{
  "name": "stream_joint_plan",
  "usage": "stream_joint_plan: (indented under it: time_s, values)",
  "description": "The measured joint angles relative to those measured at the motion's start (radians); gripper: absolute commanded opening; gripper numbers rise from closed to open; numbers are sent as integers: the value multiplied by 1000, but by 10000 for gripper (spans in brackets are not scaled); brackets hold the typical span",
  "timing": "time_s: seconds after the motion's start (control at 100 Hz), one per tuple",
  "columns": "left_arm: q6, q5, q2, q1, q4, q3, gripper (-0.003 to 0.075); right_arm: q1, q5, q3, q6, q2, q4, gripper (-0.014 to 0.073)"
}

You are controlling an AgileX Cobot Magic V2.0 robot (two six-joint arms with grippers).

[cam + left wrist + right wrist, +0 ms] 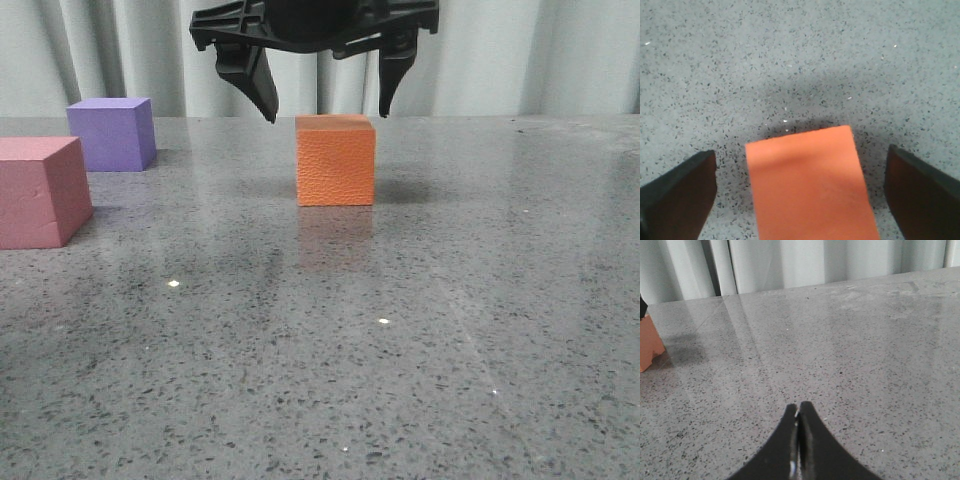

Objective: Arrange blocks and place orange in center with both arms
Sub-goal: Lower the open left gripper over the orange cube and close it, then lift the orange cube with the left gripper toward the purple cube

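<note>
My left fingers are above the orange cube's top (334, 122) and need to lower before closing on the cube.
The orange cube (335, 162) with a pebbled surface stands on the grey table near the middle. My left gripper (328, 117) hangs open just above it, one finger to each side of the cube's top, not touching. In the left wrist view the cube (807, 185) lies between the spread fingers (680, 195) with gaps on both sides. The purple cube (112, 133) stands at the far left. The pinkish-red cube (38, 190) stands nearer, at the left edge. My right gripper (799, 405) is shut and empty low over bare table; the orange cube (646, 342) shows at the edge of its view.
The speckled grey table (400, 330) stretches forward and to the right of the orange cube. White curtains (560, 50) hang behind the table's far edge.
</note>
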Motion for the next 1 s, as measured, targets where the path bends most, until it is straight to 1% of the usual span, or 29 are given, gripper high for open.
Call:
stream_joint_plan:
  time_s: [0.3, 0.37, 0.44, 0.51, 0.56, 0.58, 0.63, 0.7, 0.73, 0.8, 0.91, 1.0]
  values:
    - [-23, 14, 65, 0, -4, -2, 637, 0, 0, 0, 0, 0, 0, -68]
    - [-25, 14, 67, 0, -4, -2, 617, 0, 0, 0, 0, 0, 0, -68]
    - [-25, 14, 67, 0, -4, -2, 551, 0, 0, 0, 0, 0, 0, -68]
    - [-25, 14, 67, 0, -4, -2, 440, 0, 0, 0, 0, 0, 0, -68]
    - [-25, 14, 67, 0, -4, -2, 337, 0, 0, 0, 0, 0, 0, -68]
    - [-25, 14, 67, 0, -4, -2, 312, 0, 0, 0, 0, 0, 0, -68]
    - [-25, 14, 67, 0, -4, -2, 219, 0, 0, 0, 0, 0, 1, -68]
    - [-25, 14, 67, 0, -4, -2, 124, 0, 0, 0, 0, 0, 1, -68]
    - [-25, 14, 67, 0, -4, -2, 97, 0, 0, 0, 0, 0, 1, -68]
    - [-25, 16, 67, 0, -4, -2, 63, 0, 0, 0, 0, 0, 1, -68]
    - [-25, 18, 55, 0, 0, -2, 63, 0, 0, 0, 0, 0, 1, -68]
    - [-25, 35, 23, 0, 37, -2, 64, 0, 0, 0, 0, 0, 1, -68]
